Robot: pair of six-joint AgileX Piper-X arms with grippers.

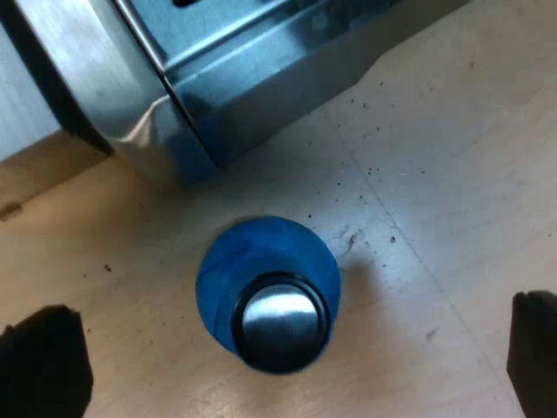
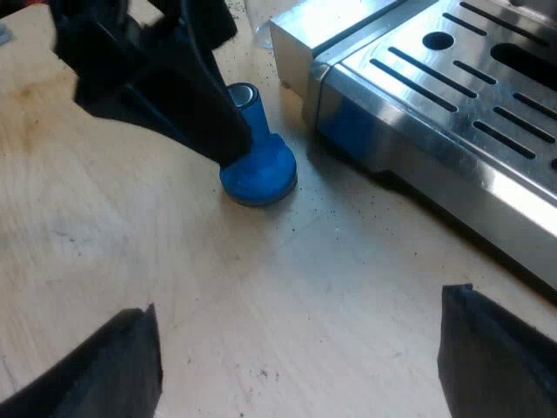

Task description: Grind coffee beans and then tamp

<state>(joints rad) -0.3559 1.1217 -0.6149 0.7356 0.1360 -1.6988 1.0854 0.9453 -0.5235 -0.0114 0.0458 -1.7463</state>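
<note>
I should next grab the tamper by its blue stem with my left gripper. The tamper's wide base (image 1: 215, 277) then stays free to tamp the ground coffee.
A blue tamper (image 1: 268, 292) with a shiny metal cap stands upright on the wooden table, close to the espresso machine's base (image 1: 244, 78). My left gripper (image 1: 291, 313) hangs straight above it, open, with one black finger far out on each side and neither touching it. In the right wrist view the tamper (image 2: 258, 170) stands by the machine's corner, and the left gripper (image 2: 204, 122) comes down around its stem. My right gripper (image 2: 300, 340) is open over bare table, a short way from the tamper, with nothing between its fingers.
The machine's slotted steel drip tray (image 2: 452, 78) runs alongside the tamper. Specks of ground coffee (image 1: 370, 170) dot the wooden table (image 2: 104, 226). The edge of something clear (image 2: 261, 33) shows behind the machine's corner.
</note>
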